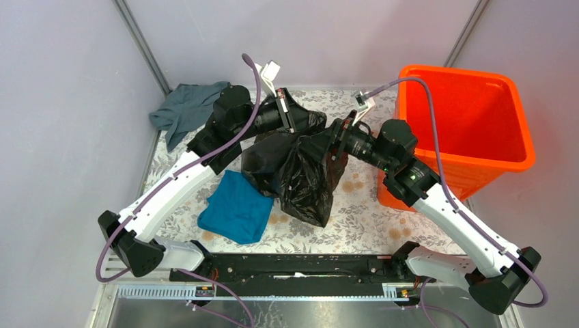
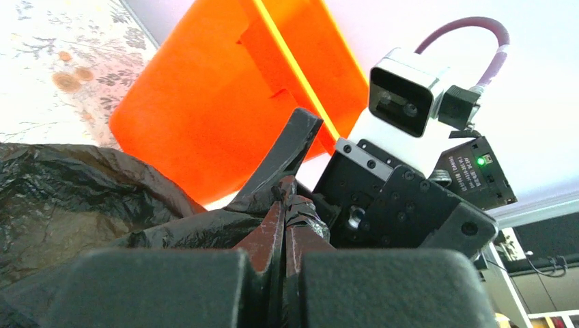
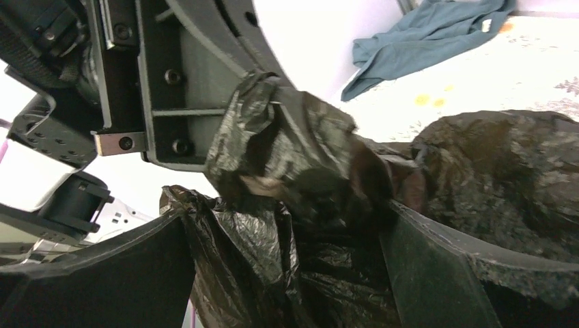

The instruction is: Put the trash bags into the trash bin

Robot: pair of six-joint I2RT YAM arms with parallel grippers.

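My right gripper is to grab the trash bag by its gathered top (image 3: 300,236), so the bag's hanging body stays free to go into the trash bin.
A single black trash bag is held up over the middle of the table, its lower part hanging toward the front. My left gripper (image 1: 302,121) is shut on a twisted bit of bag plastic (image 2: 300,205) at the top of the bag. My right gripper (image 1: 332,140) faces it from the right, open, its fingers (image 3: 437,273) standing on either side of the gathered bag top (image 3: 293,266) without pinching it. The orange trash bin (image 1: 464,166) stands at the right of the table, just behind the right wrist. Its wall (image 2: 198,116) shows in the upper middle of the left wrist view.
A blue cloth (image 1: 235,207) lies on the floral tablecloth in front of the bag, to the left. A grey-teal cloth (image 1: 188,109) lies at the back left corner, by the wall. A black rail (image 1: 293,268) runs along the near edge.
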